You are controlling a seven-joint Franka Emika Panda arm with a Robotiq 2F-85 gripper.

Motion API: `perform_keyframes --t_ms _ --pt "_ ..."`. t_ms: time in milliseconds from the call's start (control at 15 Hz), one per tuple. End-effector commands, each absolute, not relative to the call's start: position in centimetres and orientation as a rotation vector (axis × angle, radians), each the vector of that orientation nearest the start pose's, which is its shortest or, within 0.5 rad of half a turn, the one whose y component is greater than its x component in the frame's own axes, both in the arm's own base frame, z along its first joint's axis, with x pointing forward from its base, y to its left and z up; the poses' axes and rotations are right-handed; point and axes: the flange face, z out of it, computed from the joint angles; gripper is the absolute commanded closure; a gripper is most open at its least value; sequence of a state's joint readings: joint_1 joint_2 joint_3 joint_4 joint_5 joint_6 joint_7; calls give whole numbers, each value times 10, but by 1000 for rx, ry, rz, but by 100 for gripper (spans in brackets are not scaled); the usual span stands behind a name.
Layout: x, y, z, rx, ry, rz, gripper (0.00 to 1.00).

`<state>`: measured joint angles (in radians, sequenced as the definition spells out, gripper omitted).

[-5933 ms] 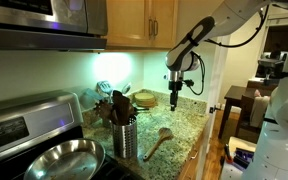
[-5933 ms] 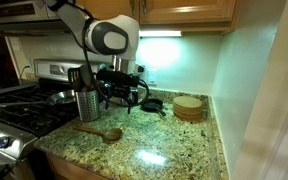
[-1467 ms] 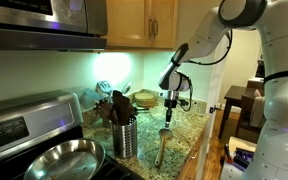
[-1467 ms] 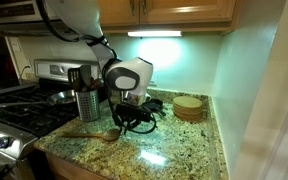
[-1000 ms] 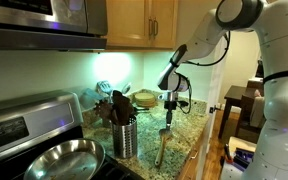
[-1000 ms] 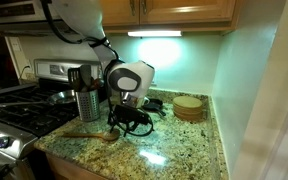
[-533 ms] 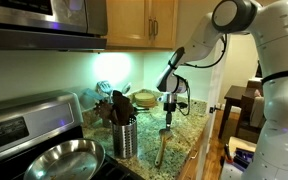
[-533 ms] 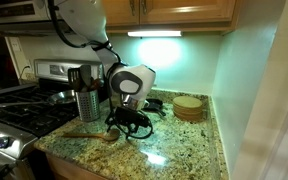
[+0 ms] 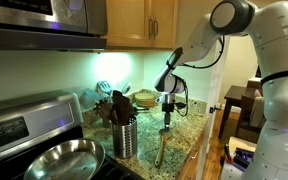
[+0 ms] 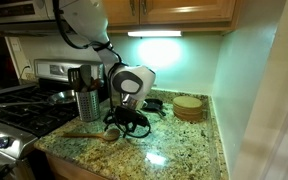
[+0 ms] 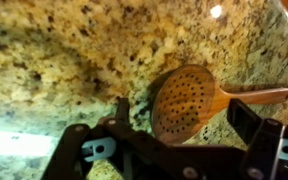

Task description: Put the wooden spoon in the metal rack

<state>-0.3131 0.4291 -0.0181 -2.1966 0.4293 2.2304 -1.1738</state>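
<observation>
I should close: my fingers straddle the wooden spoon's head in the wrist view.
The wooden spoon (image 11: 189,100) lies flat on the granite counter. Its round perforated bowl is between my fingers and its handle runs off to the right in the wrist view. It also shows in both exterior views (image 9: 160,150) (image 10: 88,136). My gripper (image 11: 182,118) is open and low over the counter, with one finger on each side of the bowl and a gap at the right finger. It also shows in both exterior views (image 9: 166,124) (image 10: 121,130). The metal rack (image 9: 125,139) (image 10: 88,104) stands upright by the stove, holding dark utensils.
A steel frying pan (image 9: 62,160) sits on the stove (image 10: 14,110). A stack of round wooden plates (image 10: 188,106) stands near the back wall. The counter's front edge (image 10: 104,165) is close to the spoon. Cabinets hang overhead.
Since the earliest frames my gripper has come down from above the counter to the spoon's bowl, and the spoon has turned. Over the last second there is almost no movement.
</observation>
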Motion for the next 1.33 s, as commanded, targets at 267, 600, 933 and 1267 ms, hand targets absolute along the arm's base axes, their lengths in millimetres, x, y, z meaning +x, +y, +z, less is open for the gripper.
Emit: perform_keyframes --t_ms 267,600,933,1267 --pt "486 -155 158 -2521 -675 155 44" --pt "485 -160 155 -2513 -649 155 77" --pt "485 -167 151 -2506 -623 154 95" --pt "484 -170 159 -2507 -618 154 91"
